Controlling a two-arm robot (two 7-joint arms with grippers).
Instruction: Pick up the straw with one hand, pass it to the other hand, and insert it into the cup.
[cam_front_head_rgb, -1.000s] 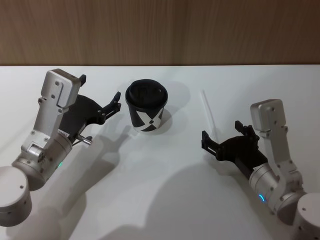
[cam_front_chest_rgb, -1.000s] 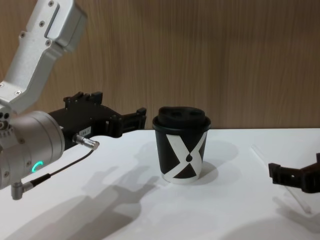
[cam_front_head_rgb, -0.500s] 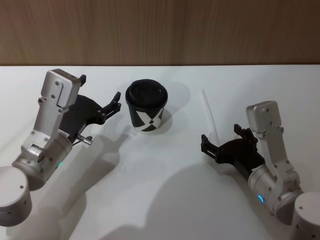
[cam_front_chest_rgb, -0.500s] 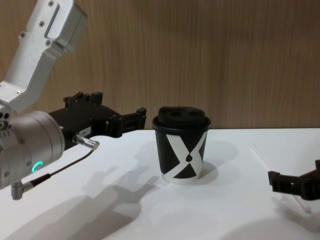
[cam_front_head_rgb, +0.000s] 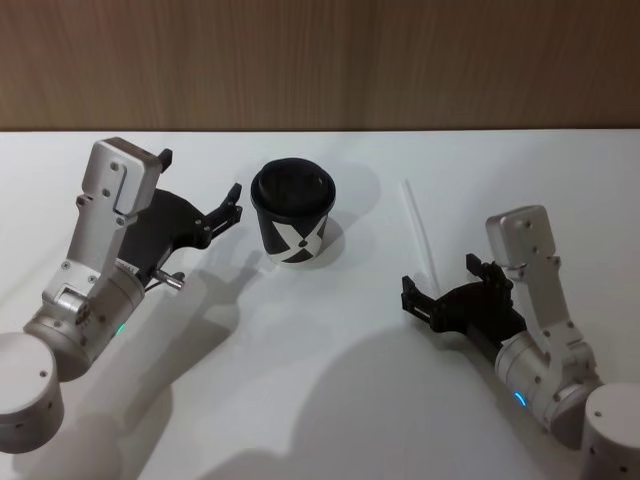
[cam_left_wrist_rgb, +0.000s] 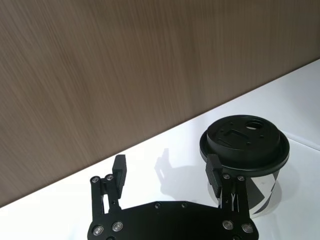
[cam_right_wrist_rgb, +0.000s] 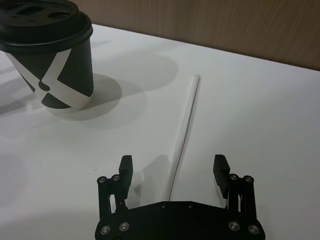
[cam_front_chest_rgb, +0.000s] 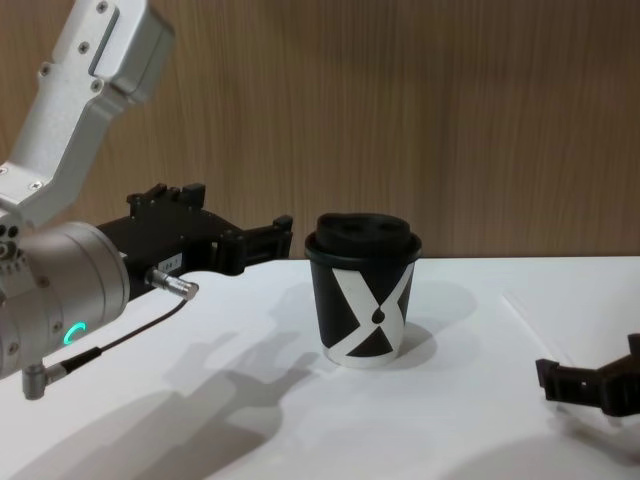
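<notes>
My right gripper grabs the straw by its lower end (cam_front_head_rgb: 435, 286) next, so the white straw's length (cam_front_head_rgb: 415, 222) stays free for my left gripper.
The thin white straw (cam_front_head_rgb: 417, 228) lies flat on the white table, to the right of the cup (cam_front_head_rgb: 292, 214). The cup is black with a white X and a black domed lid, and it stands upright. My right gripper (cam_front_head_rgb: 440, 278) hangs open low over the straw's near end. In the right wrist view the straw (cam_right_wrist_rgb: 183, 131) runs between the gripper's (cam_right_wrist_rgb: 173, 162) spread fingers without touching them. My left gripper (cam_front_head_rgb: 236, 203) is open and stays just left of the cup, level with its lid. The cup (cam_left_wrist_rgb: 245, 150) sits beside one finger in the left wrist view.
The white table (cam_front_head_rgb: 330, 380) stretches back to a wooden wall (cam_front_head_rgb: 320, 60). In the chest view the cup (cam_front_chest_rgb: 365, 290) stands mid-table, with the left gripper (cam_front_chest_rgb: 282, 232) beside its lid and the right gripper (cam_front_chest_rgb: 585, 385) low at the right edge.
My right gripper has sunk toward the table and drawn back slightly over the straw's near end. The left arm, cup and straw have stayed still.
</notes>
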